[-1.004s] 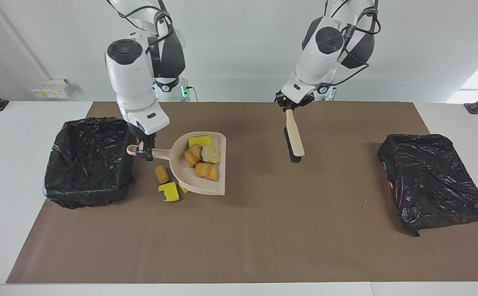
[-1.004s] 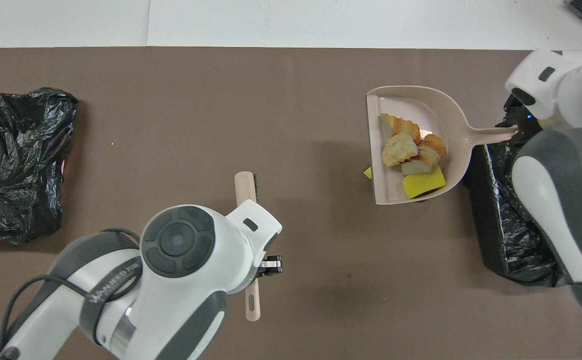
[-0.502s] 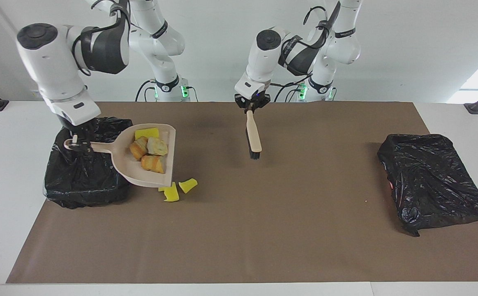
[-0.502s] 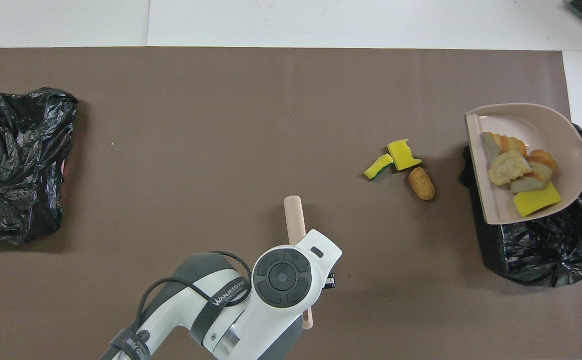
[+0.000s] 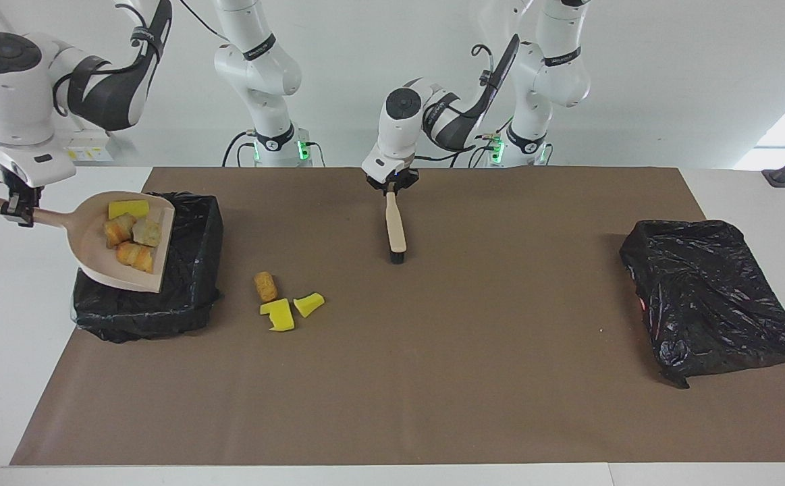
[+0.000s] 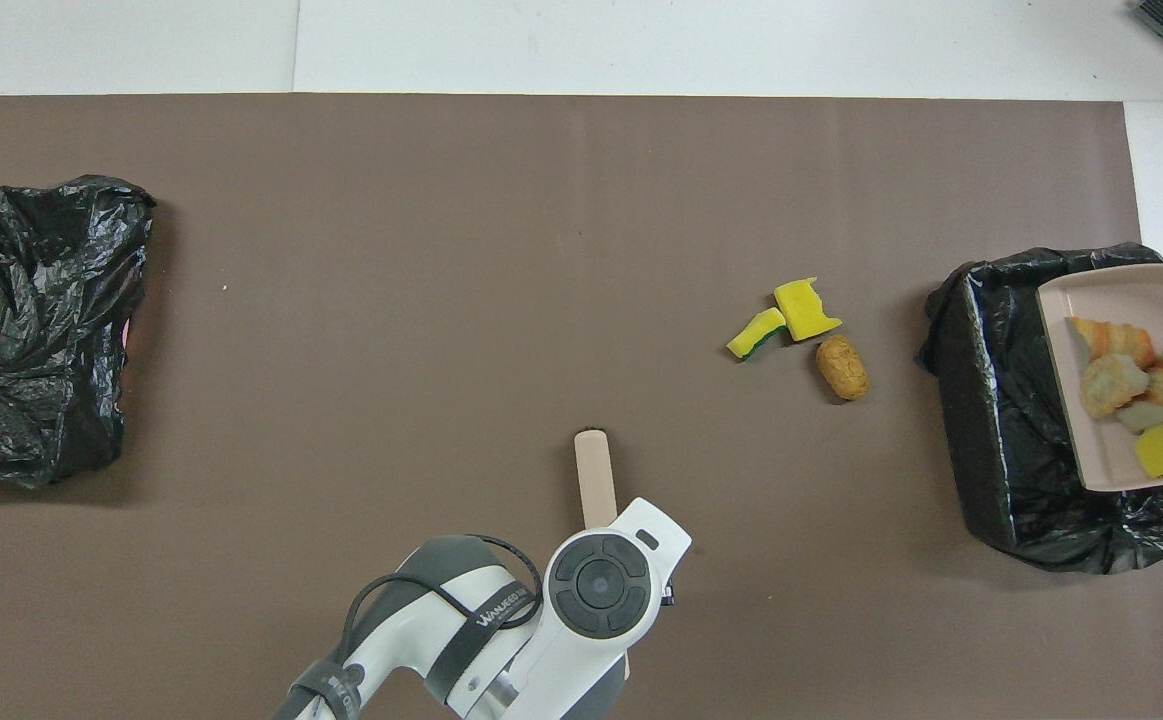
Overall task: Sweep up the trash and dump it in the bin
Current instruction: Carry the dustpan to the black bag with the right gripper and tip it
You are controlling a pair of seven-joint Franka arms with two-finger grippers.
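Note:
The brush head lies low on the brown mat, the head's shadow close beside the brush, so it is time for my left gripper to open.
My right gripper [image 5: 17, 206] is shut on the handle of the beige dustpan [image 5: 95, 260], which hangs tilted over the black-lined bin [image 5: 190, 270]. In the overhead view the dustpan [image 6: 1111, 295] covers part of the bin [image 6: 981, 430]. Several trash scraps lie in it: a yellow wedge [image 5: 129, 208] and bread-like lumps [image 5: 134, 256]. A tan lump [image 5: 266, 286] and two yellow wedges [image 5: 279, 315] rest on the mat beside the bin. My left gripper [image 5: 391, 187] is shut on the brush [image 5: 395, 226], held head-down over the mat's middle.
A second black bag-covered heap [image 5: 709, 297] sits at the left arm's end of the brown mat [image 5: 432, 378]. White table surface borders the mat around the bin.
The right arm carried the loaded dustpan over the bin. The left arm pulled the brush back and toward the right arm's end. Three scraps stayed on the mat.

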